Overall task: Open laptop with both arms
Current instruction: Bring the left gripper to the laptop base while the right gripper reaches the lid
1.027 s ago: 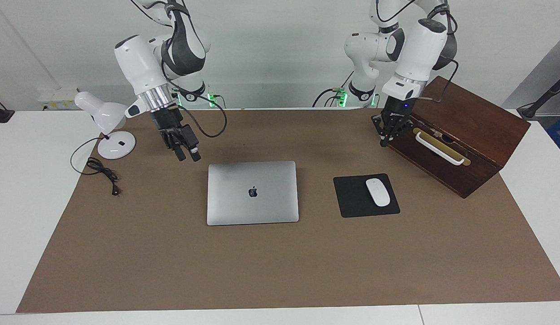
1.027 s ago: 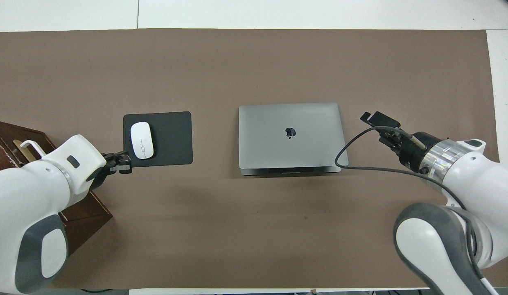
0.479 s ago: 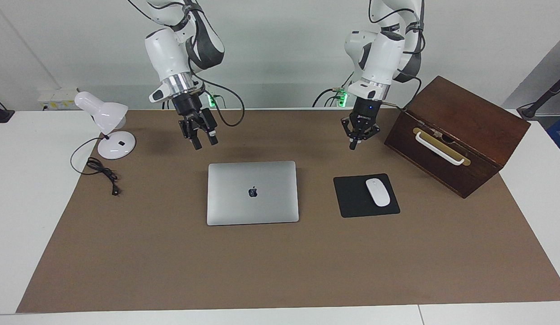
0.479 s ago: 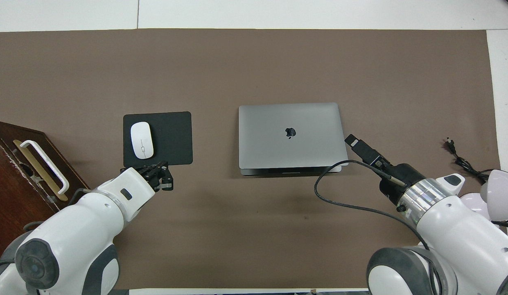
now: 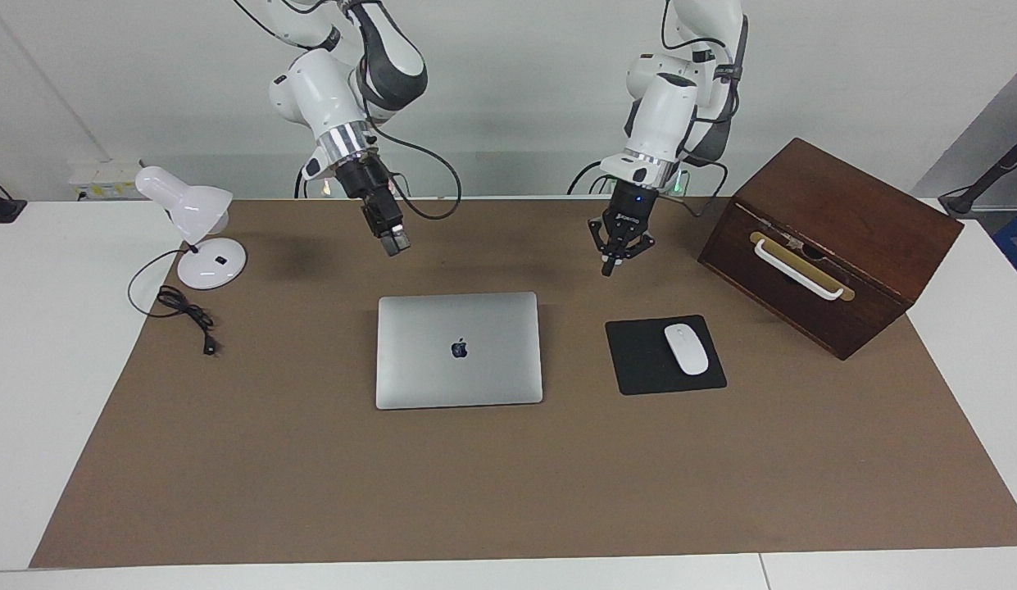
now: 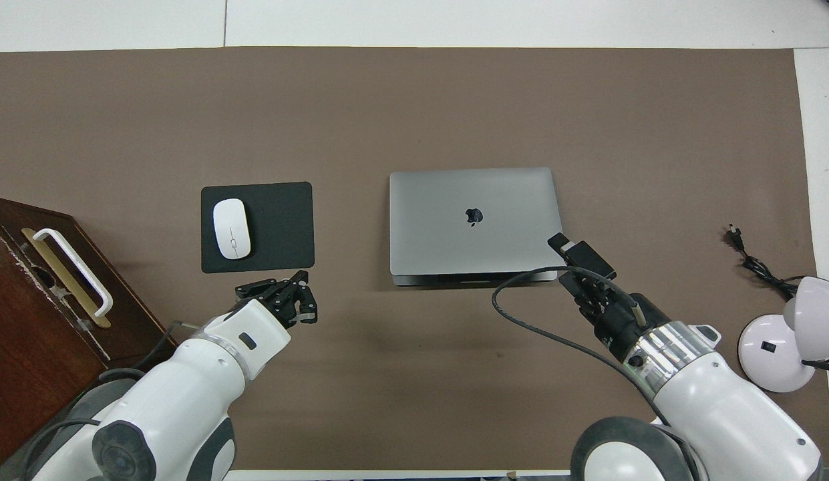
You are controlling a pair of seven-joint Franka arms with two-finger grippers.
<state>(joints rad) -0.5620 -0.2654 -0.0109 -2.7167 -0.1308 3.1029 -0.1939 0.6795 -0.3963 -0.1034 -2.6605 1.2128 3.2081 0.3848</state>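
Note:
The silver lid will next be gripped by its front edge (image 6: 500,272), opposite the hinge, with my right gripper, and this is to open the laptop (image 6: 474,220).
The laptop (image 5: 459,350) (image 6: 474,220) lies closed and flat on the brown mat, silver lid up with the apple logo showing. My right gripper (image 5: 392,240) (image 6: 569,259) hangs open in the air over the laptop's corner at the right arm's end, on the robots' side, touching nothing. My left gripper (image 5: 609,264) (image 6: 295,295) is shut and holds nothing. It hangs over bare mat between the mouse pad and the robots' edge. Both arms come in from the robots' end.
A black mouse pad (image 5: 639,360) (image 6: 280,227) with a white mouse (image 5: 686,348) (image 6: 231,228) lies beside the laptop. A dark wooden box (image 5: 836,238) (image 6: 27,321) with a white handle stands at the left arm's end. A white desk lamp (image 5: 192,217) (image 6: 788,334) and its cable are at the right arm's end.
Both arms swung inward toward the laptop. The right gripper moved from beside the laptop to the laptop's corner. The left gripper moved from beside the wooden box toward the laptop and now hangs near the mouse pad.

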